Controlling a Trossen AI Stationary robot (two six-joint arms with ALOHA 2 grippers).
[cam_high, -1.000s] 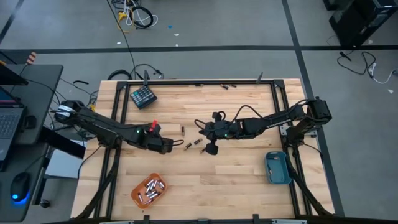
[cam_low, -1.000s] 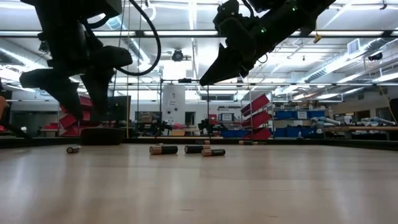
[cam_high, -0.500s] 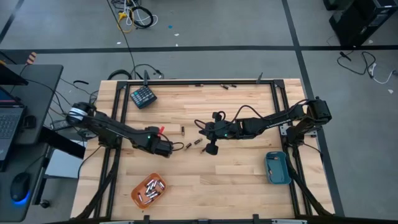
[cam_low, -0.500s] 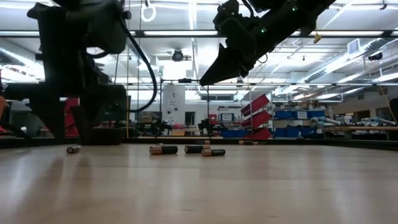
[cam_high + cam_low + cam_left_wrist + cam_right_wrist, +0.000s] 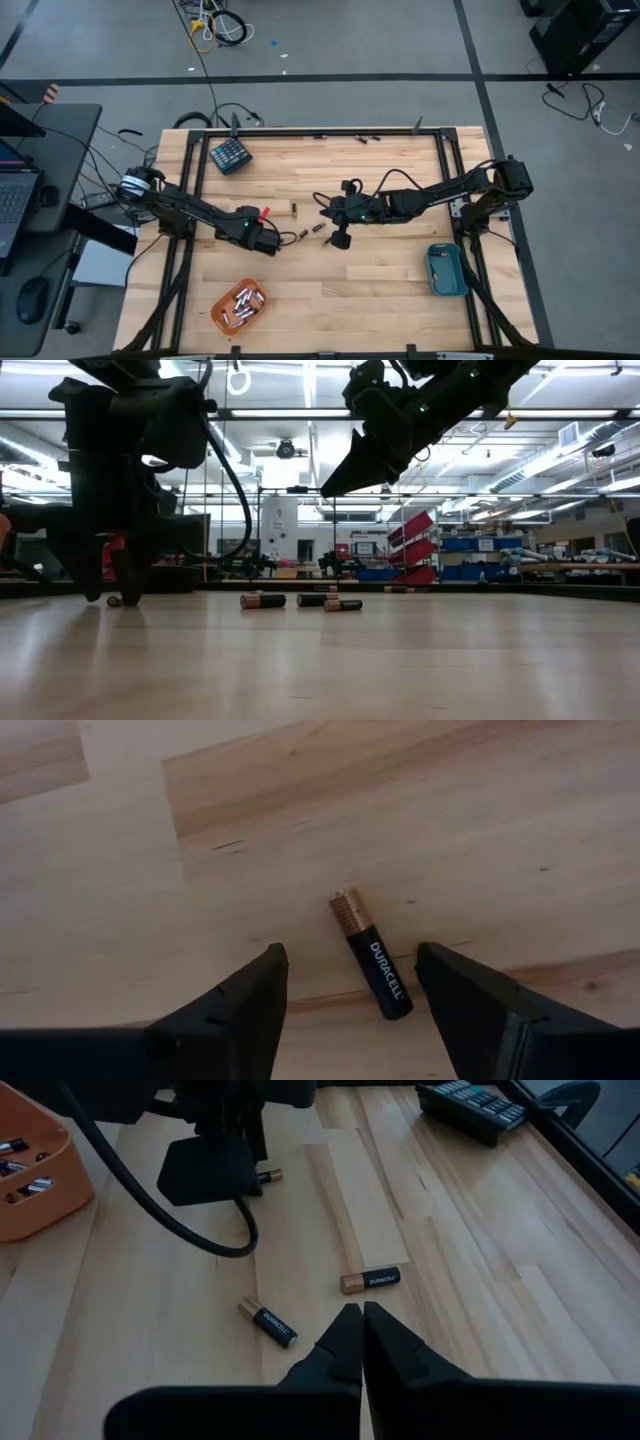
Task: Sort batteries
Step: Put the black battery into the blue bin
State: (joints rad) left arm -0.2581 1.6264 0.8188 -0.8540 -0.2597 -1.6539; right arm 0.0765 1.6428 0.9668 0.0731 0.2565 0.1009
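My left gripper closes on the battery next: fingers on either side of its black body (image 5: 379, 968) reach tabletop depth, the copper end (image 5: 350, 910) beyond them.
My left gripper (image 5: 350, 952) is open and points down at the table. Its two fingers stand on either side of one black-and-copper battery (image 5: 375, 965) that lies flat on the wood, and they do not touch it. In the low view the left gripper (image 5: 110, 588) sits just above that battery (image 5: 117, 600). My right gripper (image 5: 355, 1315) is shut and empty, raised above the table (image 5: 332, 485) near the middle (image 5: 338, 238). Three more loose batteries (image 5: 263, 600) (image 5: 312, 600) (image 5: 343, 605) lie between the two grippers.
An orange tray (image 5: 240, 305) holding several batteries sits near the table's near-left edge, and a blue tray (image 5: 445, 270) sits at the near right. A dark teal keypad block (image 5: 230, 155) lies at the far left. Another battery (image 5: 295, 210) lies farther back, and bare wood spreads in the near middle.
My left gripper has come down toward the table and shifted a little toward the right and near side, tipping until its fingers point down over one battery. The batteries and my right arm have stayed where they were.
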